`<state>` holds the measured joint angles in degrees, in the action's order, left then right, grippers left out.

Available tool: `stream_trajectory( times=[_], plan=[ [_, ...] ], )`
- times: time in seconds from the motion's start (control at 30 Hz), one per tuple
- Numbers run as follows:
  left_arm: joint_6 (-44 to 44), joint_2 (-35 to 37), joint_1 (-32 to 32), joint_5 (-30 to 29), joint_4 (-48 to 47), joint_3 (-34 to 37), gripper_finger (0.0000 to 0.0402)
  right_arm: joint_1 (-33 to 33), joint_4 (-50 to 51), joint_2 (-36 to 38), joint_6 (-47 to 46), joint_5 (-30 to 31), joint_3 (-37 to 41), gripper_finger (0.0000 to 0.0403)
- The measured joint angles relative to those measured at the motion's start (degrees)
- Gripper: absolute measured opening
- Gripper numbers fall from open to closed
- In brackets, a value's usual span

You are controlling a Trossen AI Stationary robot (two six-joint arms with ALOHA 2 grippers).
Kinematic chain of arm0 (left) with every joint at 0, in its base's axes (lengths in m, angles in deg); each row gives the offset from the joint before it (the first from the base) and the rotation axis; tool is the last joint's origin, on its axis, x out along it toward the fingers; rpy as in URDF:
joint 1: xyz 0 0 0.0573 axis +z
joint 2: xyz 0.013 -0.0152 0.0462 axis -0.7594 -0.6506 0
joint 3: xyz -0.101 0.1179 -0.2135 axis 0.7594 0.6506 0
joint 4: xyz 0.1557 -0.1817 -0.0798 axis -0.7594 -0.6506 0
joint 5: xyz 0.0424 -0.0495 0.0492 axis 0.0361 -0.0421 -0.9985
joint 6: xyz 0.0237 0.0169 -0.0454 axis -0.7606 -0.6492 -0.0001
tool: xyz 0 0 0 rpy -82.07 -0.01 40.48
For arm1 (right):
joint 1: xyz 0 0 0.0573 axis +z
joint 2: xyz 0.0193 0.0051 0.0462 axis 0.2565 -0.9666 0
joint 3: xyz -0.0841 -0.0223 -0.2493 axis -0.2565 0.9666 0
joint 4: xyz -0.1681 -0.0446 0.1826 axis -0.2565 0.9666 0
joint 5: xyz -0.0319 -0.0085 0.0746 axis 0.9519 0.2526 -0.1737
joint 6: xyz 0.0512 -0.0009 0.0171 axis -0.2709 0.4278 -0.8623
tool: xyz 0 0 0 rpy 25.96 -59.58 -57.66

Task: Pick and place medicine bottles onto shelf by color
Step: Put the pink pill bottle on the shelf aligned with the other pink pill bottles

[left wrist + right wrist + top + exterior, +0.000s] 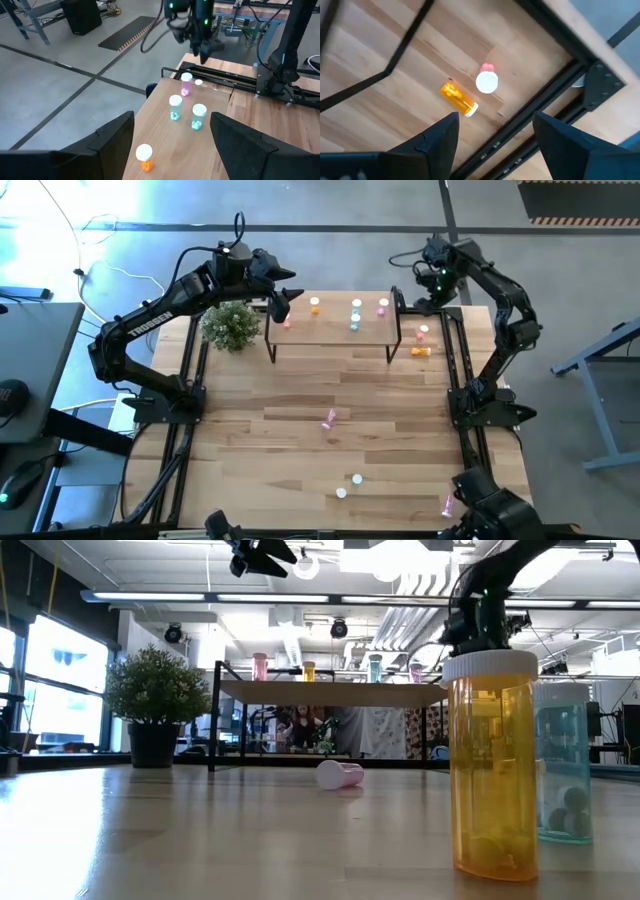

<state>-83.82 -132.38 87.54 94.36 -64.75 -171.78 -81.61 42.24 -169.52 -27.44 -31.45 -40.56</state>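
Observation:
The right gripper grabs the standing pink bottle by its white cap end (424, 328) next, to move it onto the shelf (330, 338).
The shelf (330, 338) stands at the table's far side. Several medicine bottles stand upright on it: an orange one (145, 157), two teal ones (175, 108), two pink ones (186, 84). My left gripper (284, 301) hovers open above the shelf's left end, holding nothing. My right gripper (495, 135) points down, open, above a pink bottle (486, 82) standing on the table right of the shelf and an orange bottle (458, 98) lying on its side beside it. More bottles sit near the front: a pink one on its side (329, 418) and two upright (348, 485).
A potted plant (231, 326) stands left of the shelf, close under my left arm. Black frame rails (462, 370) run along the table's right side, close to the pink and orange bottles. Another pink bottle (447, 503) lies at the near right corner.

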Motion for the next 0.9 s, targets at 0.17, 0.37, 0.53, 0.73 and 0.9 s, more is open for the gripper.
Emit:
stream_trajectory(
  times=[0.17, 0.37, 0.53, 0.73, 0.9],
  plan=[
    [0.0, 0.0, 0.0, 0.0, 0.0, 0.0, 0.0253, 0.0, -5.2, 0.0, -1.7, -0.8, 7.0, 0.0245],
    [0.2, 0.0, 0.0, 0.0, 0.0, 0.0, 0.0253, 0.0, -10.3, 0.0, -4.2, -1.7, 12.5, 0.0245],
    [0.3, 0.0, 0.0, 0.0, 0.0, 0.0, 0.0253, 0.0, -13.9, 0.0, -6.3, -1.6, 14.7, 0.0245],
    [0.3, 0.0, 0.0, 0.0, 0.0, 0.0, 0.0253, 0.0, -17.8, 0.0, -8.0, -1.5, 18.9, 0.0245],
    [0.3, 0.0, 0.0, 0.0, 0.0, 0.0, 0.0253, 0.2, -21.8, 0.0, -10.3, 0.0, 20.6, 0.0244]
  ],
)
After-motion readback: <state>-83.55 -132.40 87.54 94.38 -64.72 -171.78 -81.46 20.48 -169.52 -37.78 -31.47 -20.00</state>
